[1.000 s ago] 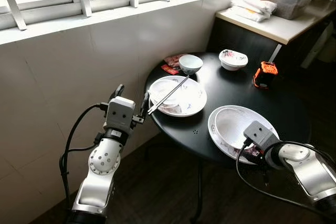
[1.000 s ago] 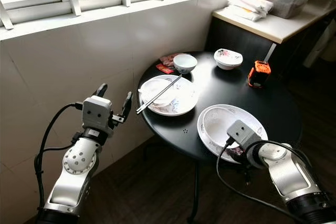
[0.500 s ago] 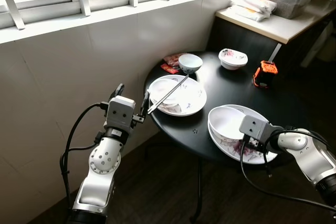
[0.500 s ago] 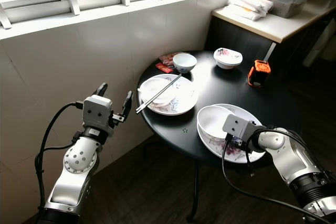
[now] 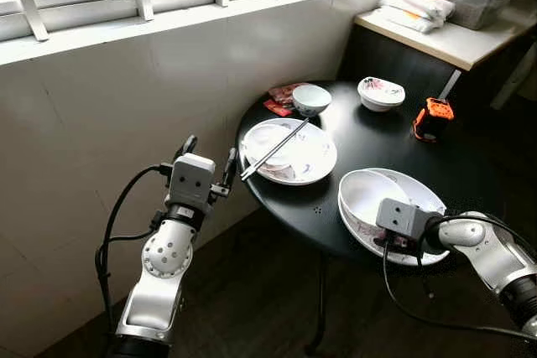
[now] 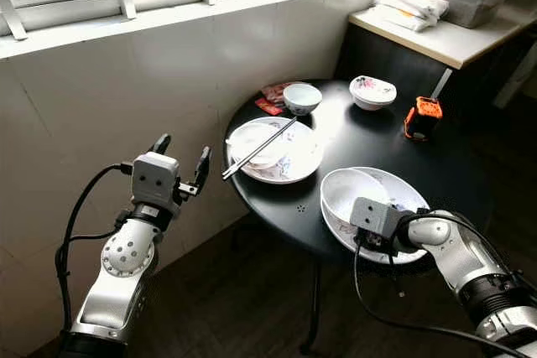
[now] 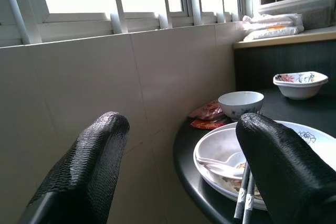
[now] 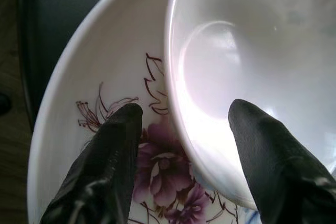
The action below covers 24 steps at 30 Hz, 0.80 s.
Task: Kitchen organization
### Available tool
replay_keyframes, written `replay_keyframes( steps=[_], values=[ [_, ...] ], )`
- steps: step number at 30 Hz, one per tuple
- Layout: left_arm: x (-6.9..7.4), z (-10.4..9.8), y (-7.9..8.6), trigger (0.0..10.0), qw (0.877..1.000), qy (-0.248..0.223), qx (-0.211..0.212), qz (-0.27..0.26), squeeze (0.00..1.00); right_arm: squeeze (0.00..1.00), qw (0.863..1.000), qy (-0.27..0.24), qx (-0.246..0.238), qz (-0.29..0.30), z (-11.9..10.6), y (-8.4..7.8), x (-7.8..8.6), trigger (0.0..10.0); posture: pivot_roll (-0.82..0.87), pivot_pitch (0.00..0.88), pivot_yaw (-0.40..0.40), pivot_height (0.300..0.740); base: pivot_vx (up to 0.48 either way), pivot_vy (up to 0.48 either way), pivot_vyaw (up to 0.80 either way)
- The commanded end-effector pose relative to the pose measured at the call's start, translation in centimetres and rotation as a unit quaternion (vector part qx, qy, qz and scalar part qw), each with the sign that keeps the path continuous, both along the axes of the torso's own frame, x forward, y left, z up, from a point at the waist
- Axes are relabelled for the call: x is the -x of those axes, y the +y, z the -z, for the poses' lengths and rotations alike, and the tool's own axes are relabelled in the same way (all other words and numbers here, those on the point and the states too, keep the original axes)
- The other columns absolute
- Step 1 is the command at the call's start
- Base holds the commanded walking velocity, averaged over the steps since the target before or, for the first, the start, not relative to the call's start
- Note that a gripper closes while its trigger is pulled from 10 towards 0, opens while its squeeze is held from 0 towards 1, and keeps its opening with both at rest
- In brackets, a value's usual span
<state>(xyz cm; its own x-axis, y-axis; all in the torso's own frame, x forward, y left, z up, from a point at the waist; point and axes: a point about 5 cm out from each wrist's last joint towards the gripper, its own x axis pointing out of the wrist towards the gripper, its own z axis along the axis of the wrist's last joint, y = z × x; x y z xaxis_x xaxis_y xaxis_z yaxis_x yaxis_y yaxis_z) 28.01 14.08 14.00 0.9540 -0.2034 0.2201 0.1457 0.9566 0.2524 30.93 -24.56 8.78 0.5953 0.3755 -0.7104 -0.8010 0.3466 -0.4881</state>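
The white bowl's opening is wider than my right gripper's fingers. My right gripper should grip the white bowl by its thin rim [image 8: 181, 125] next.
A large white plate with purple flowers [image 5: 426, 200] lies at the near right of the round black table [image 5: 369, 136]. A white bowl [image 5: 367, 194] rests tilted inside it. My right gripper [image 8: 186, 111] is at the plate's near rim, open. One finger [image 8: 113, 150] is over the plate [image 8: 89, 77] and the other [image 8: 262, 145] is inside the bowl [image 8: 262, 40], so the bowl's rim runs between them. My left gripper [image 5: 211, 153] hangs open in the air left of the table, close to the ends of the chopsticks [image 5: 270, 150].
The chopsticks lie across a second white plate [image 5: 315, 161] holding a bowl and spoon. Farther back are a small blue-white bowl [image 5: 311, 98], red packets [image 5: 279, 101], a patterned bowl [image 5: 381, 92] and an orange object [image 5: 429, 119]. A tiled wall rises on the left, a counter [image 5: 457, 39] behind.
My right gripper has moved in over the plate's near rim. The bowl, tipped up towards the camera a second ago, now sits flatter in the plate. The camera shifted slightly; my left arm is unchanged.
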Motion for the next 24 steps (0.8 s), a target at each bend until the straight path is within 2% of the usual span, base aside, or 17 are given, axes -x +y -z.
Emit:
replay_keyframes(
  steps=[1,11,15,17,20,22,24],
  values=[
    [-0.1,0.0,-0.2,10.0,1.000,0.003,-0.003,0.000,0.00,0.00,1.000,-0.009,-0.018,0.005,-0.5,-0.2,-0.4,0.0,-0.05,0.000,-0.118,0.740,0.000,0.000,0.00],
    [-0.1,0.1,-0.2,10.0,1.000,0.005,-0.007,0.001,0.00,0.00,0.999,-0.044,-0.013,-0.005,-0.6,0.3,-0.7,0.0,-0.05,0.000,-0.111,0.740,0.000,0.000,0.00],
    [-0.2,0.2,-0.2,10.0,1.000,0.007,-0.009,0.000,0.00,0.00,0.994,-0.108,0.005,-0.010,-1.3,1.4,-1.1,0.0,-0.04,0.000,-0.111,0.740,0.000,0.000,0.00],
    [-0.2,0.2,-0.2,10.0,1.000,0.007,-0.009,0.000,0.00,0.00,0.993,-0.122,0.003,-0.003,-1.6,1.6,-1.3,0.0,-0.04,0.000,-0.111,0.740,0.000,0.000,0.00],
    [-0.1,0.2,-0.1,10.0,1.000,0.007,-0.010,-0.001,0.00,0.00,0.970,-0.240,0.013,0.043,-3.4,2.8,-2.0,0.0,-0.04,0.000,-0.111,0.740,0.000,0.000,0.00],
    [-0.1,0.2,-0.1,10.0,1.000,0.007,-0.010,-0.001,0.00,0.00,0.957,-0.283,0.015,0.057,-4.0,3.3,-2.0,0.0,-0.04,0.000,-0.109,0.740,0.000,0.000,0.00],
    [-0.1,0.2,-0.1,10.0,1.000,0.007,-0.011,0.000,0.00,0.00,0.946,-0.318,-0.008,0.069,-4.5,3.9,-2.0,0.0,-0.04,0.000,-0.106,0.740,0.000,0.000,0.00]
  ],
)
